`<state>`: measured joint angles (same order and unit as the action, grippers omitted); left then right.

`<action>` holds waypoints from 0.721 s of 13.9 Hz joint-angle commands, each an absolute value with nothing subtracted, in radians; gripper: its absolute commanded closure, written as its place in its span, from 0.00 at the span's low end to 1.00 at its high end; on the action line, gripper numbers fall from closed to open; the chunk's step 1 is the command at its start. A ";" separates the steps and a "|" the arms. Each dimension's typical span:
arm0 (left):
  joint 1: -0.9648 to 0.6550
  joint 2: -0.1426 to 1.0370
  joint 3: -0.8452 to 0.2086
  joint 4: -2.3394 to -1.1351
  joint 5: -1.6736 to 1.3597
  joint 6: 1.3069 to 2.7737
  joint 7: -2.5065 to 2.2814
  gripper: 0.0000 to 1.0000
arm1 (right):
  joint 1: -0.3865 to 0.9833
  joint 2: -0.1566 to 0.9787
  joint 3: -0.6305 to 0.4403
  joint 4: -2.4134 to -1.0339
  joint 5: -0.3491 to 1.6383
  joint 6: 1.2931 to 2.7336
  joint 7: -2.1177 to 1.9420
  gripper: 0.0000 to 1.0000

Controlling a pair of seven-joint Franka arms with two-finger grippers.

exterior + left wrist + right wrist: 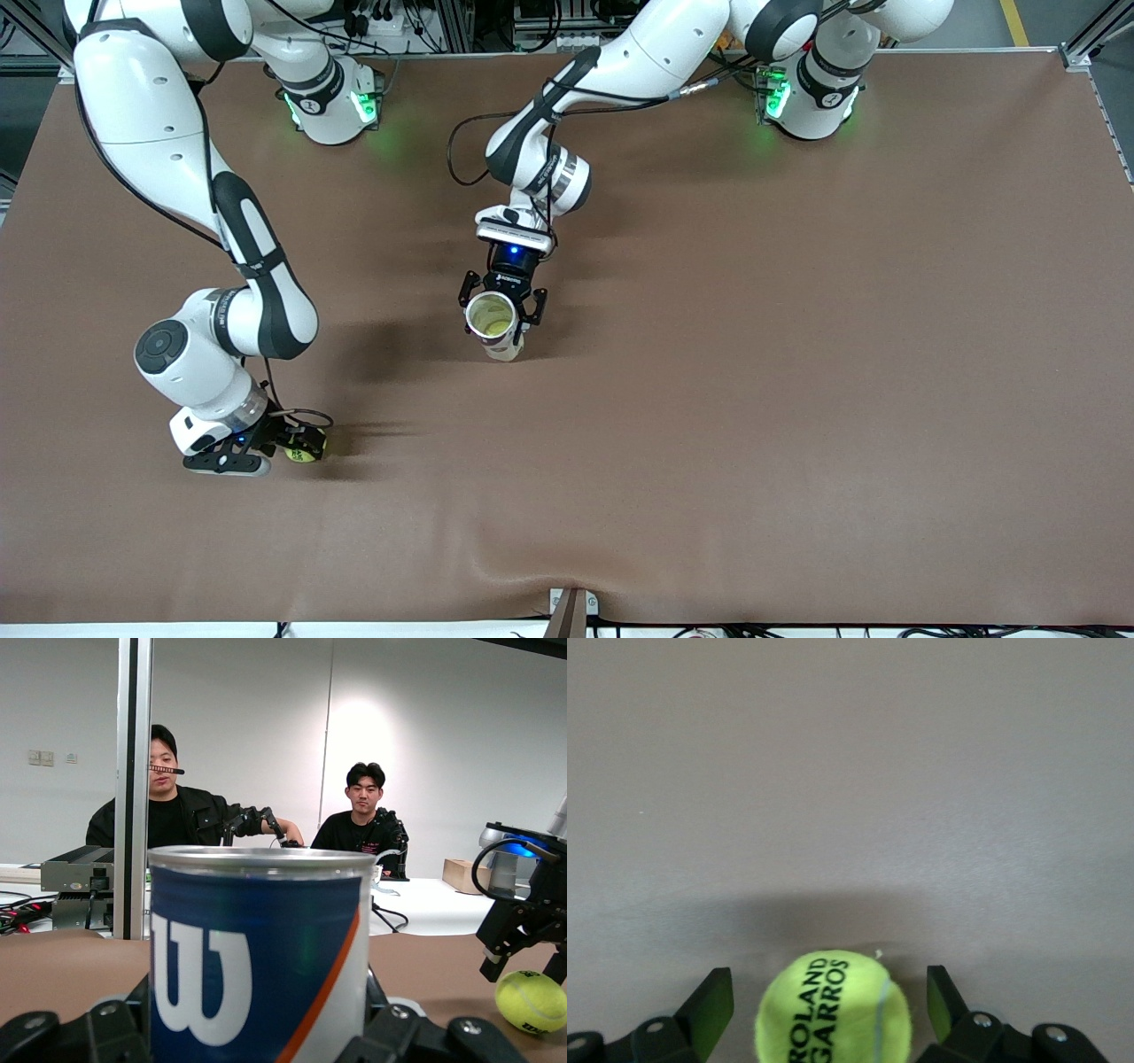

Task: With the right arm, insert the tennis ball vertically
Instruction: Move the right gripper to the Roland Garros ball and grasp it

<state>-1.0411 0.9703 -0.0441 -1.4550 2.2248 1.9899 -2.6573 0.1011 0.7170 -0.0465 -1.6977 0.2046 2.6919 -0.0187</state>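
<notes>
The tennis ball needs to go into the can's opening. My right gripper will next grab the tennis ball's felt sides (769, 1020) beside the black lettering to put it in.
A yellow-green tennis ball (306, 450) lies on the brown table toward the right arm's end, nearer the front camera than the can. My right gripper (299, 443) is low at the table, and the ball (833, 1014) sits between its open fingers (713, 1005) with a gap on each side. My left gripper (501, 312) is shut on an upright blue and white Wilson can (492, 322) at the table's middle, with its open mouth facing up. The can (257, 957) fills the left wrist view, which also shows the ball (530, 1001) and my right gripper (523, 935) farther off.
The brown table cover (797, 399) has a wrinkle at its front edge (532, 567). A metal bracket (571, 607) sits at that edge. Both arm bases (332, 106) stand along the table's back edge.
</notes>
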 commanded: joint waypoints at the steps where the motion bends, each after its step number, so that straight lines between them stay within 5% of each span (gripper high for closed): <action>1: -1.028 1.014 -0.061 -1.394 2.286 1.971 -2.675 0.16 | 0.101 0.719 -0.038 -1.719 0.242 2.704 -0.023 0.04; 5: -1.028 1.014 -0.061 -1.393 2.286 1.971 -2.675 0.16 | 0.104 0.723 -0.038 -1.740 0.242 2.733 -0.029 0.04; 7: -1.028 1.014 -0.061 -1.393 2.286 1.971 -2.675 0.16 | 0.104 0.723 -0.038 -1.738 0.242 2.732 -0.032 0.12; 10: -1.028 1.014 -0.061 -1.393 2.286 1.973 -2.675 0.16 | 0.106 0.723 -0.038 -1.738 0.241 2.730 -0.034 0.60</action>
<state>-1.0411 0.9703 -0.0441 -1.4547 2.2248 1.9884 -2.6573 0.1026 0.7209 -0.0409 -1.7331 0.2155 2.7115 -0.0187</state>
